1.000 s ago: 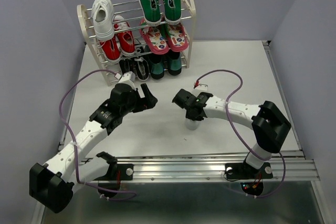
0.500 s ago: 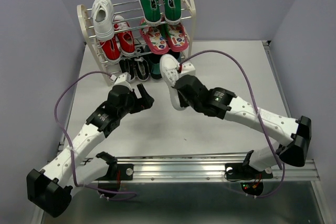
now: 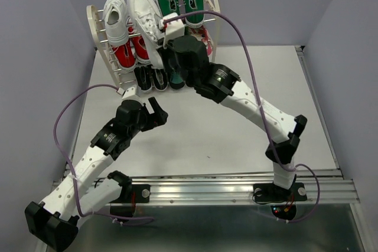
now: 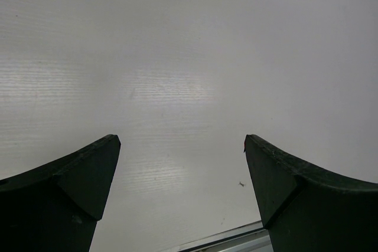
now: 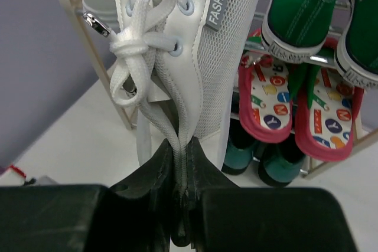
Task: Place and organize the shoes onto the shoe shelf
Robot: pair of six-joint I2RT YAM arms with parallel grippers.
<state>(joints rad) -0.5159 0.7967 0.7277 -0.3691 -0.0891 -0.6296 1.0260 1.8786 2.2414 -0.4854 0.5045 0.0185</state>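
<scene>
The white sneaker's heel hangs short of the top level's rods. Released now, the sneaker would fall, so my right gripper should move it about 8 cm outward and about 3 cm to the left next, then let go.
My right gripper (image 5: 182, 151) is shut on a white sneaker (image 5: 195, 39), pinching its laces and collar. The arm holds that sneaker (image 3: 143, 11) at the top tier of the shoe shelf (image 3: 94, 28), right beside the other white sneaker (image 3: 115, 13). I cannot tell whether it rests on the rods. Red sneakers (image 3: 125, 54) sit on the middle tier and black sneakers (image 3: 150, 78) on the bottom one. My left gripper (image 3: 158, 110) hovers open over the bare table in front of the shelf, with nothing between its fingers (image 4: 88, 169).
Green sneakers (image 5: 307, 10) fill the right of the top tier, with pink patterned sandals (image 5: 295, 104) below them and dark teal shoes (image 5: 260, 151) at the bottom. The shelf's cream side frame (image 5: 71, 39) stands just left of the held sneaker. A metal rail (image 3: 236, 190) runs along the near table edge.
The right gripper shut on the white sneaker on the table, then lifted and carried it up to the shelf's top tier. The left arm drew back slightly, still open.
</scene>
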